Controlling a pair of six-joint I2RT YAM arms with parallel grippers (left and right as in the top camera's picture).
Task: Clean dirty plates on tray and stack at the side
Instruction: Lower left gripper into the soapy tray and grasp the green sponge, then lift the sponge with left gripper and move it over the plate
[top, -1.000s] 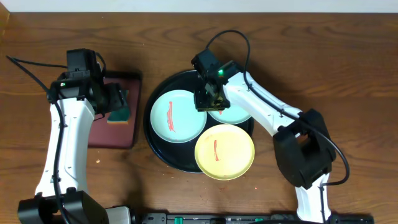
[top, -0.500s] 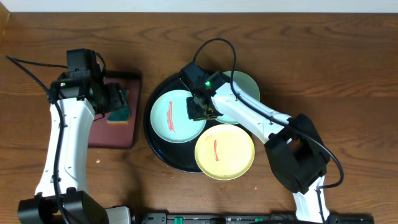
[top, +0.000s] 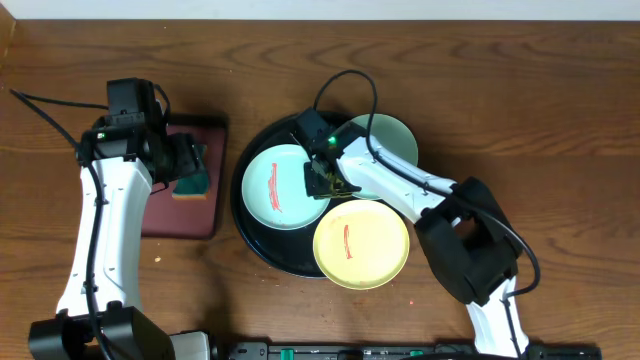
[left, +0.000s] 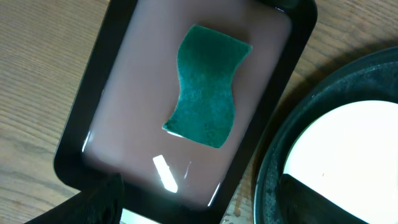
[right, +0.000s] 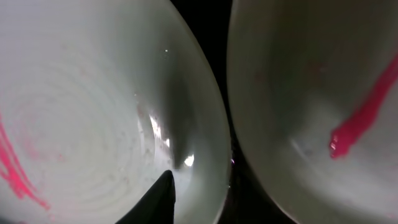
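My left gripper will next grab the green sponge across its narrow middle (top: 195, 175) (left: 207, 87) from above, so the sponge's flared ends stay free to wipe plates.
Three plates lie on the round black tray (top: 250, 240). The left blue-green plate (top: 275, 190) and the yellow plate (top: 361, 243) each carry a red streak, and my right arm half covers the rear blue-green plate (top: 392, 140). My right gripper (top: 322, 182) sits at the left plate's right rim. In the right wrist view one finger (right: 161, 196) rests inside that plate (right: 81, 112); the other finger is hidden beyond the rim. A second streaked plate (right: 298, 81) lies beside it. My left gripper (top: 190, 165) hangs open above the green sponge (left: 207, 93).
The sponge (top: 190, 184) lies on a rectangular dark red tray (top: 185, 215) left of the black tray. The left wrist view shows the black tray's rim (left: 273, 174) close to the red tray (left: 137, 93). Bare wooden table surrounds both.
My right gripper has moved from over the rear blue-green plate down and left to the left plate's right rim. The left arm and the plates have not moved.
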